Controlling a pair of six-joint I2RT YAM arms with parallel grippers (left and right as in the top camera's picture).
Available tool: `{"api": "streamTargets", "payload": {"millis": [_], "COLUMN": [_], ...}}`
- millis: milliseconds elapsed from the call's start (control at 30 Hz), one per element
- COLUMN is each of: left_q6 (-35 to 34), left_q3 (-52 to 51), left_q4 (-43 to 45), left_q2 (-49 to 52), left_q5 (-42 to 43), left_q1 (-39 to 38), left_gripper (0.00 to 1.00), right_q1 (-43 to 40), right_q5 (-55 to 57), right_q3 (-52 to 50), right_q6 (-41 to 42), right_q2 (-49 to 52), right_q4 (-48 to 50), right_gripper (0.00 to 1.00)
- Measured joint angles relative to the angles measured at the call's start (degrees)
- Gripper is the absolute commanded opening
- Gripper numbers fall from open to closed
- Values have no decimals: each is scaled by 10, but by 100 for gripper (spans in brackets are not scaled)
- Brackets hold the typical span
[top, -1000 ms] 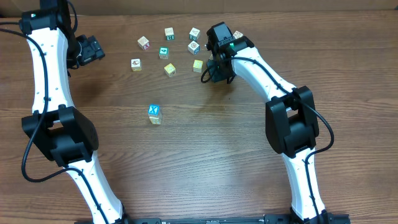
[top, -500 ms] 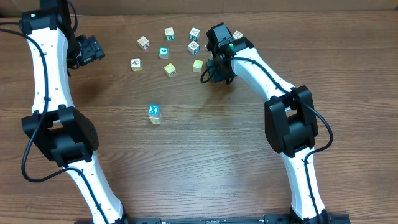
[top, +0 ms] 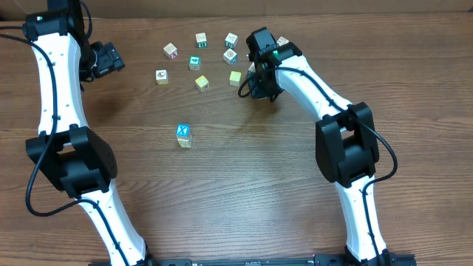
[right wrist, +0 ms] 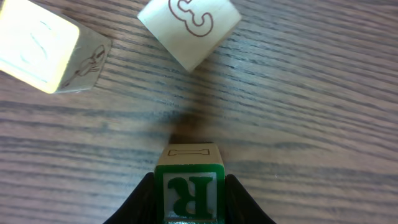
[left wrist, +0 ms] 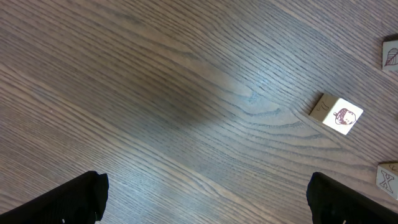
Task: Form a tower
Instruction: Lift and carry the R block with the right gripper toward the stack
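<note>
The green R cube (right wrist: 189, 184) would rise with my right gripper now: both black fingers press its sides.
The tower (top: 183, 135) stands alone at mid-table: a teal-faced cube with a white X sits on a pale cream cube. My right gripper (top: 252, 84) is low over the table at the right end of the loose cubes. In the right wrist view this gripper (right wrist: 189, 198) is shut on a green R cube (right wrist: 189, 184), with one black finger pressed on each side. That cube is hidden under the gripper in the overhead view. My left gripper (top: 111, 59) hovers far left and, in the left wrist view (left wrist: 208, 202), stands wide open over bare wood.
Several loose letter cubes lie at the back, among them a yellow cube (top: 235, 77), a teal-faced cube (top: 194, 63) and a cream cube (top: 161, 76). Just ahead of the held cube are a pale yellow cube (right wrist: 46, 50) and a cream lettered cube (right wrist: 189, 28). A face-picture cube (left wrist: 337, 114) lies off the left gripper's right.
The right gripper's fingers have closed onto the green R cube. Both arms have stayed almost where they were, and the left gripper remains open.
</note>
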Motion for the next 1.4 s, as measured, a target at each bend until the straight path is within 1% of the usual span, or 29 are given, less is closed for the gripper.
{"api": "streamTargets", "payload": {"millis": [133, 267, 500, 867, 933, 1033, 1067, 1133, 1167, 1233, 1300, 1400], "left_q6": [0, 0, 0, 0, 0, 0, 0, 0, 0, 0, 0, 0], "left_q3": [0, 0, 0, 0, 0, 0, 0, 0, 0, 0, 0, 0], "left_q4": [0, 0, 0, 0, 0, 0, 0, 0, 0, 0, 0, 0], "left_q2": [0, 0, 0, 0, 0, 0, 0, 0, 0, 0, 0, 0], "left_q5": [0, 0, 0, 0, 0, 0, 0, 0, 0, 0, 0, 0], "left_q1": [0, 0, 0, 0, 0, 0, 0, 0, 0, 0, 0, 0], "left_gripper": [100, 100, 100, 100, 100, 100, 100, 100, 100, 100, 100, 100], "right_q1": [0, 0, 0, 9, 22, 54, 70, 106, 119, 141, 162, 183], "right_q5": [-7, -38, -82, -151, -156, -161, -162, -163, -163, -163, -164, -165], "right_q3": [0, 0, 4, 4, 4, 4, 4, 4, 4, 4, 4, 4], "right_q6": [13, 20, 39, 140, 151, 161, 164, 181, 193, 217, 252, 314], "right_q2": [-28, -83, -143, -174, -185, -193, -194, -194, -194, -194, -194, -194], "right_q4": [-10, -23, -48, -51, -51, -51, -51, -52, -51, -51, -49, -43], "right_gripper": [21, 21, 19, 16, 15, 9, 8, 7, 8, 18, 18, 5]}}
